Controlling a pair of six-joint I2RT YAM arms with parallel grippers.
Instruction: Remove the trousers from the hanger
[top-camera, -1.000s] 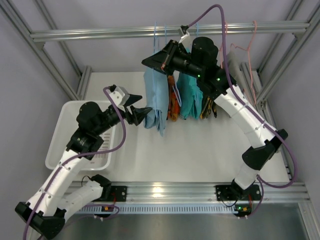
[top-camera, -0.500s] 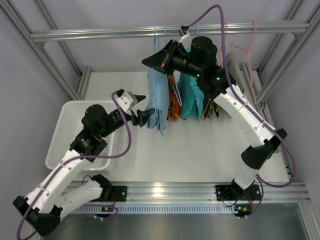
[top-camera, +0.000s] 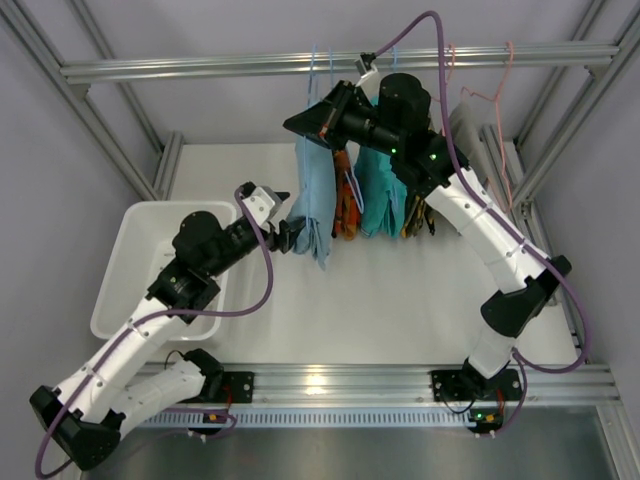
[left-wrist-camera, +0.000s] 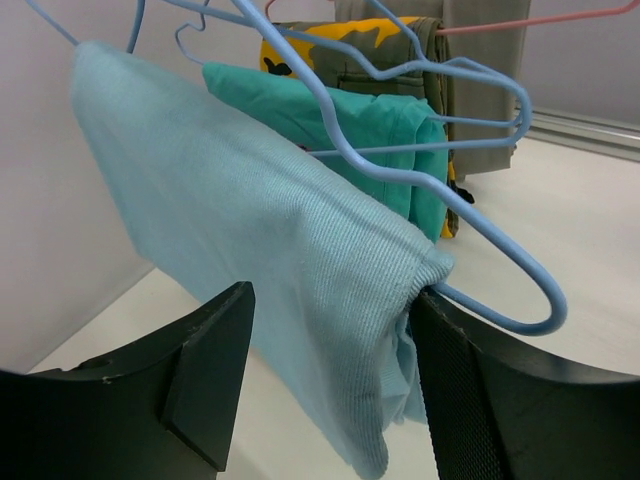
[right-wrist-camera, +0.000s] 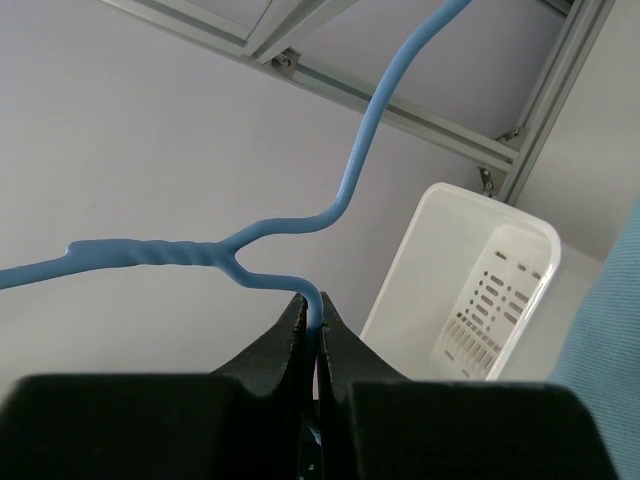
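The trousers (top-camera: 315, 195) are ready to be gripped now: their folded cloth already lies between my left gripper's open fingers, so it should close on them next.
The light sky-blue trousers (top-camera: 315, 195) hang folded over the light blue wire hanger (top-camera: 313, 75) on the top rail. In the left wrist view the trousers (left-wrist-camera: 260, 260) drape over the hanger's bar (left-wrist-camera: 500, 270). My left gripper (top-camera: 288, 228) is open, its jaws on either side of the trousers' lower end (left-wrist-camera: 330, 380), apart from the cloth on the left and close to it on the right. My right gripper (top-camera: 312, 122) is shut on the hanger's wire (right-wrist-camera: 318, 305) just below its twisted neck.
A white perforated bin (top-camera: 135, 265) stands at the left, also seen in the right wrist view (right-wrist-camera: 480, 290). A darker teal garment (top-camera: 380, 190), an orange-patterned one (top-camera: 346, 200) and others hang to the right. Pink hangers (top-camera: 490, 95) hang on the rail at right.
My left gripper has moved slightly down, staying at the trousers' lower end. The right gripper has kept its hold on the hanger wire.
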